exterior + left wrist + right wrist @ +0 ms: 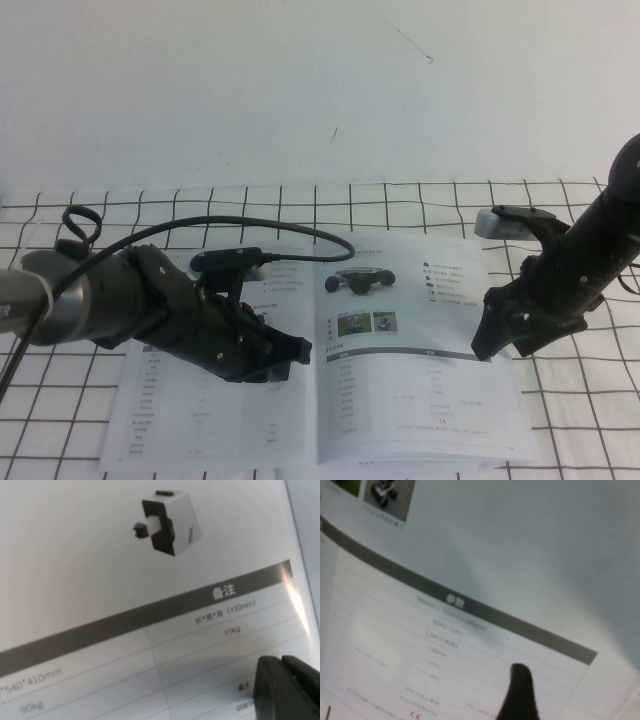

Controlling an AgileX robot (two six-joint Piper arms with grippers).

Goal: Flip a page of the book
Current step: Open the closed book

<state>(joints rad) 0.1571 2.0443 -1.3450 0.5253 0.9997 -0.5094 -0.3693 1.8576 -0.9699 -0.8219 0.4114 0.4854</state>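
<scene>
The right gripper picks up the page by its free outer edge (pixel 514 368) next, since the page is bound along the spine (pixel 316 400).
The book (pixel 400 400) lies open and flat on the checked table. Its right page (pixel 430 300) carries a black wheeled-vehicle photo and a table under a dark bar. The left page (pixel 170 420) shows in the left wrist view (pixel 100 580) with a picture of a boxy white-and-black device. My left gripper (pixel 297 352) is shut, low over the left page near the spine, with nothing seen between its fingers (pixel 287 690). My right gripper (pixel 503 350) is open over the right page's outer part. One fingertip (pixel 520 680) sits close above the table rows.
The white cloth with a black grid (pixel 580 420) covers the table around the book. A black cable (pixel 290 232) arcs from the left arm over the book's top edge. A white wall stands behind.
</scene>
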